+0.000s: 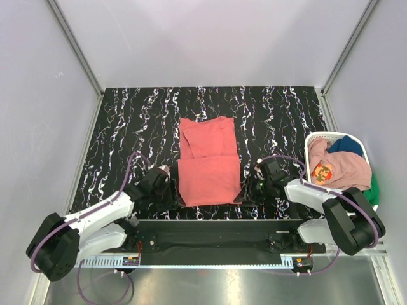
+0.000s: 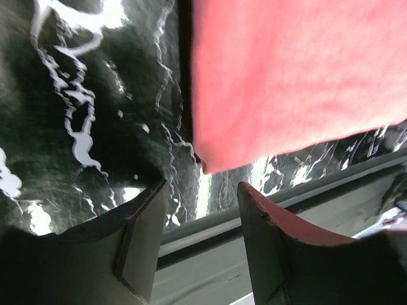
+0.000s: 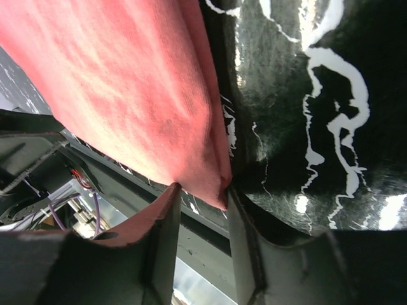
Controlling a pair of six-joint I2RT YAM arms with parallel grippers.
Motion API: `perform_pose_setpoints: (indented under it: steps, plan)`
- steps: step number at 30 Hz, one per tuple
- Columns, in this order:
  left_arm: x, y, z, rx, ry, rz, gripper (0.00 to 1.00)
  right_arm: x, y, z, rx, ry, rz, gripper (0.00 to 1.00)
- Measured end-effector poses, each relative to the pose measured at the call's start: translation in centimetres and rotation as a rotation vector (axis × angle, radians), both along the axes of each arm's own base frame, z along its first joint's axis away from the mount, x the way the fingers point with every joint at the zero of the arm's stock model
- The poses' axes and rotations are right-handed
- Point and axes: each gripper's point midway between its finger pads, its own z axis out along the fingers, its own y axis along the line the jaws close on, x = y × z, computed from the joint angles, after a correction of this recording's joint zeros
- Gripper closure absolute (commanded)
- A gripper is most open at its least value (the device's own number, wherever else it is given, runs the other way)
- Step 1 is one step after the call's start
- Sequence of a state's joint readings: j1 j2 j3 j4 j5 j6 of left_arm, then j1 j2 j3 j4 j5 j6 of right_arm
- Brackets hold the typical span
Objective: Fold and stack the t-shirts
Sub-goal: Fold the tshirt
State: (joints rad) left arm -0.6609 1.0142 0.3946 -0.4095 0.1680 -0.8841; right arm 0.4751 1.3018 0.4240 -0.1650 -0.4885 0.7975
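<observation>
The coral-red t-shirt [image 1: 208,162] has its near corner [image 1: 184,203] opposite my right gripper's corner. My left gripper should grab the t-shirt by that near corner next, to fold the t-shirt's near edge over.
The coral-red t-shirt [image 1: 208,162] lies partly folded in the middle of the black marbled table, its near half doubled over into a thicker rectangle. My left gripper [image 1: 170,185] sits low at the shirt's near left corner. In the left wrist view the left gripper [image 2: 203,185] is open and empty, and the shirt's corner [image 2: 254,82] ends just ahead of the gap. My right gripper [image 1: 250,184] is at the near right corner. In the right wrist view the right gripper [image 3: 202,190] is open, with the shirt's layered corner [image 3: 159,108] reaching between the fingertips.
A white laundry basket [image 1: 313,143] stands at the right edge. It holds the dusty pink shirt with a cartoon print [image 1: 346,168], with dark blue cloth [image 1: 348,145] behind it and green cloth [image 1: 374,190] at its right. The table's metal front rail [image 1: 216,223] runs just in front of both grippers.
</observation>
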Motion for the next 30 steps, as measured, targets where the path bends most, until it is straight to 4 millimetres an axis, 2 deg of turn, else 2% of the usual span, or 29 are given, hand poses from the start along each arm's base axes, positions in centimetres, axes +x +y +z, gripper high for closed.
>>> perform_pose_setpoints:
  steps: [6, 10, 13, 19, 20, 21, 22, 24, 25, 30]
  plan:
    - [1.3, -0.1, 0.0, -0.097, -0.018, 0.062, 0.5, -0.3, -0.3, -0.2, -0.004, -0.015, -0.013, 0.65]
    - [1.4, -0.8, 0.0, -0.166, -0.028, 0.06, 0.54, -0.3, -0.3, -0.2, 0.001, -0.019, -0.014, 0.58]
    - [1.3, -0.9, -0.1, -0.175, -0.024, 0.061, 0.58, -0.3, -0.3, -0.1, 0.005, -0.024, -0.012, 0.59]
    - [1.3, -0.9, -0.5, -0.172, -0.008, 0.069, 0.68, -0.5, -0.5, -0.3, -0.006, -0.025, -0.016, 0.73]
    - [1.3, -1.0, -0.5, -0.173, -0.007, 0.07, 0.76, -0.5, -0.5, -0.4, -0.008, -0.023, -0.017, 0.76]
    - [1.4, -0.9, -0.6, -0.17, -0.005, 0.072, 0.78, -0.5, -0.6, -0.4, -0.01, -0.023, -0.017, 0.8]
    - [1.3, -0.9, -0.8, -0.166, 0.003, 0.077, 0.82, -0.5, -0.6, -0.5, -0.014, -0.023, -0.017, 0.9]
    - [1.3, -0.9, -0.9, -0.162, 0.009, 0.08, 0.96, -0.6, -0.8, -0.7, -0.021, -0.022, -0.017, 1.0]
    - [1.3, -0.9, -1.0, -0.162, 0.012, 0.082, 1.0, -0.7, -0.8, -0.7, -0.021, -0.021, -0.016, 1.0]
    - [1.3, -0.7, -0.9, -0.152, 0.014, 0.085, 1.0, -0.8, -0.9, -0.6, -0.022, -0.025, -0.014, 1.0]
